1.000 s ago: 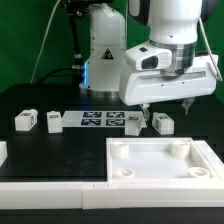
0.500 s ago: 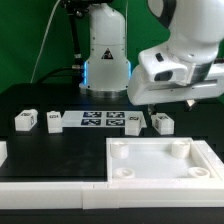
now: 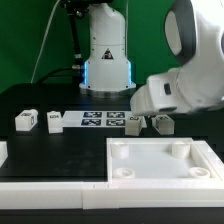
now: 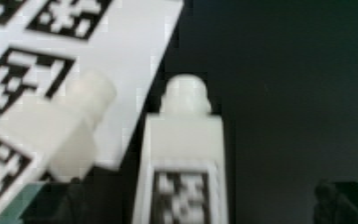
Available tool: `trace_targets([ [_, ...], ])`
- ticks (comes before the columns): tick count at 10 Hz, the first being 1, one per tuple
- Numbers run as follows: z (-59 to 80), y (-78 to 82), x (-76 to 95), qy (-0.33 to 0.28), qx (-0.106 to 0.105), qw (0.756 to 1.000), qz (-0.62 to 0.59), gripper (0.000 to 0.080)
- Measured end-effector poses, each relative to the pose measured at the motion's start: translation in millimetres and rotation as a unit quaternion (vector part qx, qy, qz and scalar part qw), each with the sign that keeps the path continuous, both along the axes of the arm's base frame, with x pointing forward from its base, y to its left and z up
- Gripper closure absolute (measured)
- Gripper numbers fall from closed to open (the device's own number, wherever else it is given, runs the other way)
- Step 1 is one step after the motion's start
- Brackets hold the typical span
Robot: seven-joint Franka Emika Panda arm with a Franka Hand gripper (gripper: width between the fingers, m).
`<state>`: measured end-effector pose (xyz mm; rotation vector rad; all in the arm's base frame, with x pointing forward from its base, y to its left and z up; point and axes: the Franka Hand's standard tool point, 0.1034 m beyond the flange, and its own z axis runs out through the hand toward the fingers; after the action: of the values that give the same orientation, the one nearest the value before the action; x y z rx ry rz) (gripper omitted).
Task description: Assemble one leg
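Observation:
Next, the gripper grabs the leg by its tagged body [image 3: 164, 126] [image 4: 183, 180], which leaves the leg's narrow peg free to enter the white tabletop's hole.
Four small white legs lie on the black table: two at the exterior view's left [image 3: 25, 120] [image 3: 53, 121] and two right of the marker board [image 3: 134, 123] [image 3: 162, 123]. The arm's white hand [image 3: 178, 92] hangs tilted low over the right pair and hides the fingers. In the wrist view my gripper [image 4: 190, 205] is open. Its dark fingertips [image 4: 345, 197] sit far apart at the frame's edges. A tagged leg [image 4: 190, 140] lies between them, untouched. A second leg [image 4: 60, 125] lies beside it, against the marker board.
The marker board [image 3: 100, 120] lies between the leg pairs and shows in the wrist view [image 4: 87, 40]. The big white rimmed tabletop [image 3: 160, 180] fills the front right. A white part [image 3: 2, 152] sits at the left edge. The robot base [image 3: 105, 55] stands behind.
The hand has come down and tilted, swinging toward the exterior view's right, and now sits low over the two right legs. The legs have not moved.

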<state>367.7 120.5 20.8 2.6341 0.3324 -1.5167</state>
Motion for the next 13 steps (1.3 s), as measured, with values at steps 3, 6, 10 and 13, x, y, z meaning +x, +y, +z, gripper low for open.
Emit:
trace_targets([
  [3,-10.6,-1.8,3.2,-0.002,0.007,1.000,-0.001,0.0151],
  [6,-13.6,-1.1,4.7,-0.009,0.014,1.000,0.001,0.0151],
  [10,-13.7,-0.9,4.5,-0.009,0.014,1.000,0.001,0.0511],
  [13,-13.7,-0.9,4.5,-0.009,0.014,1.000,0.001,0.0511],
])
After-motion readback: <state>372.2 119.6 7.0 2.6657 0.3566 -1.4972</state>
